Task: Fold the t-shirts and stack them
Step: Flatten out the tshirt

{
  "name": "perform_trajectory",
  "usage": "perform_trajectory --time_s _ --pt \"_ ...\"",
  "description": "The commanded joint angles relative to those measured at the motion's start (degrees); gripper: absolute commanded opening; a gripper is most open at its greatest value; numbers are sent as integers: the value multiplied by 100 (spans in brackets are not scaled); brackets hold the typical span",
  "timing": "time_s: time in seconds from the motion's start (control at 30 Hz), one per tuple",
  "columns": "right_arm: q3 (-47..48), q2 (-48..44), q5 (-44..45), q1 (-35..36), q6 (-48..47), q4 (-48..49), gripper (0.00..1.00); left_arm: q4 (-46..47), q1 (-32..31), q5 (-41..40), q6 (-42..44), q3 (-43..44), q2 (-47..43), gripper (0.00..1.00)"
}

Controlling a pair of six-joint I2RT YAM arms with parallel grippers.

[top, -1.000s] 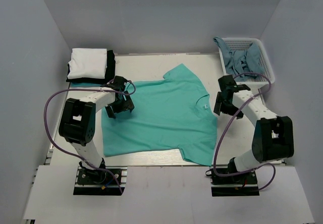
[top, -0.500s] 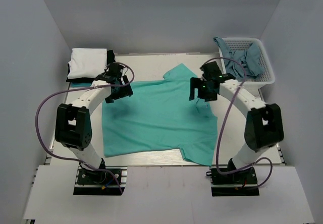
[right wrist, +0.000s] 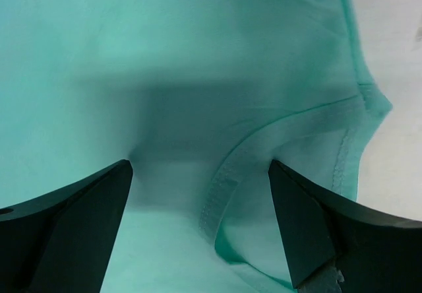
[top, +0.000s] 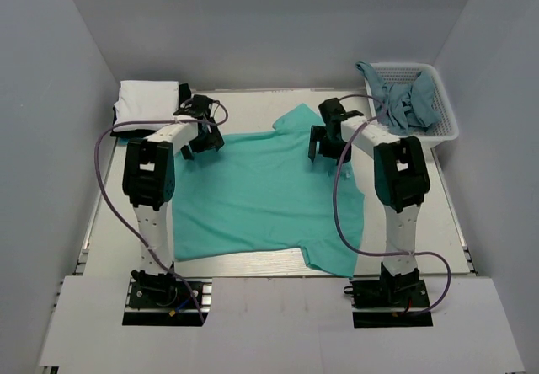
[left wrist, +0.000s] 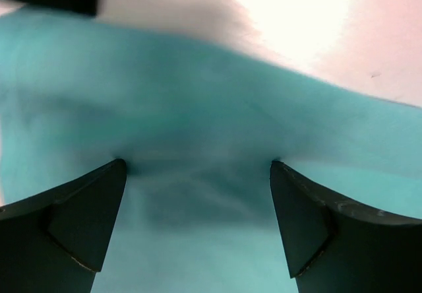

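Observation:
I will next use my left gripper to grab the turquoise-green t-shirt (top: 261, 197) by its near corner, away from the neck, so that the near side of the shirt can be folded over.
A turquoise-green t-shirt (top: 261, 197) lies spread flat in the middle of the table, its neck toward the right. My left gripper (top: 202, 142) is open down at the shirt's far left corner. In the left wrist view bare table shows beyond the shirt (left wrist: 198, 101)'s edge at the top, and the gripper (left wrist: 198, 167) has both fingertips (left wrist: 99, 200) down at the cloth. My right gripper (top: 324, 148) is open over the shirt's far edge by the far sleeve. In the right wrist view the gripper (right wrist: 200, 165) straddles a stitched hem band (right wrist: 221, 187) of the shirt (right wrist: 132, 42). A folded stack (top: 150, 104), white on black, sits at the far left.
A white lattice basket (top: 445, 113) stands at the far right with grey-blue garments (top: 404, 100) hanging over its rim. Grey walls close in the table on three sides. Purple cables loop out from both arms.
Both arms have reached toward the far edge of the shirt. The right gripper came in from the shirt's right side to the far sleeve. The left moved up to the far left corner.

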Motion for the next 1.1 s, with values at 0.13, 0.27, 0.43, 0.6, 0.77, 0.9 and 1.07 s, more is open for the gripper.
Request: perform_trajectory --time_s 0.13,0.27,0.43,0.6,0.77,0.9,1.07 --pt "903 842 524 -752 337 -637 90 198 -202 432 411 1280 991 100" --pt "1923 1536 401 -849 -181 -751 90 66 -202 757 727 2494 1790 100" --pt "3374 1871 -56 -788 -874 -1058 90 -231 -202 1232 1096 4235 2556 100" --pt "2648 607 -13 -533 -1167 -744 90 -137 -202 1443 1149 2986 1128 100" --pt "864 -1192 243 -375 -589 -471 90 -610 -202 637 387 966 -973 100" --pt "-1067 -2697 75 -419 220 74 90 -979 -71 459 -432 -980 -2643 100" --pt "-2869 -4102 208 -419 1073 14 90 -1164 -18 327 -1337 -3045 -4156 100"
